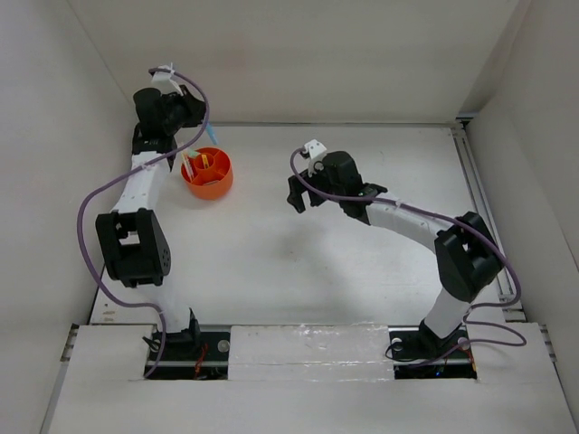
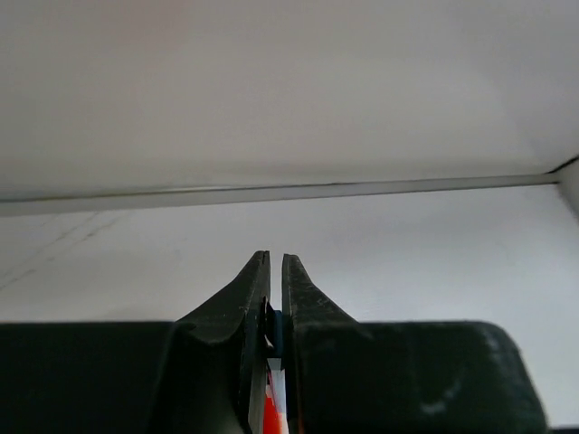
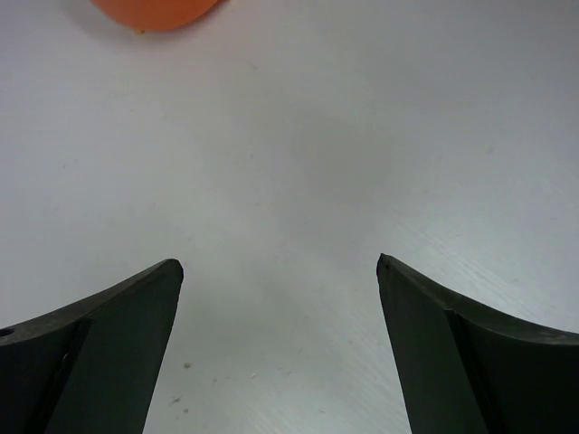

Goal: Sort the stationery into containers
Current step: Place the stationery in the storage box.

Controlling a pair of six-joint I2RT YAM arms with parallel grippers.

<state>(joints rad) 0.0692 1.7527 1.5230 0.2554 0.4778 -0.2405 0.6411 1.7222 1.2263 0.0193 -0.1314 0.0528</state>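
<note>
My left gripper should lower the blue pen about 9 cm toward the tub and move it about 4 cm to the left before releasing: its lower end hangs past the tub's rim.
The orange tub (image 1: 207, 174) stands at the table's back left, with a yellow pencil (image 1: 204, 163) and pale pens (image 1: 188, 166) upright in its compartments. My left gripper (image 1: 198, 115) hovers just above and behind the tub, shut on a thin blue pen (image 1: 211, 136) that hangs down toward the rim. In the left wrist view the jaws (image 2: 276, 256) are pressed together with the blue pen (image 2: 277, 333) pinched deep between them, and orange shows in the gap below. My right gripper (image 1: 303, 194) is over the middle of the table, open (image 3: 280, 264) and empty. The tub's edge (image 3: 154, 11) shows far ahead of it.
White walls enclose the table at the back and on both sides. The back wall's base (image 2: 289, 192) runs close ahead of the left gripper. A metal rail (image 1: 479, 208) lines the right edge. Purple cables loop beside both arms.
</note>
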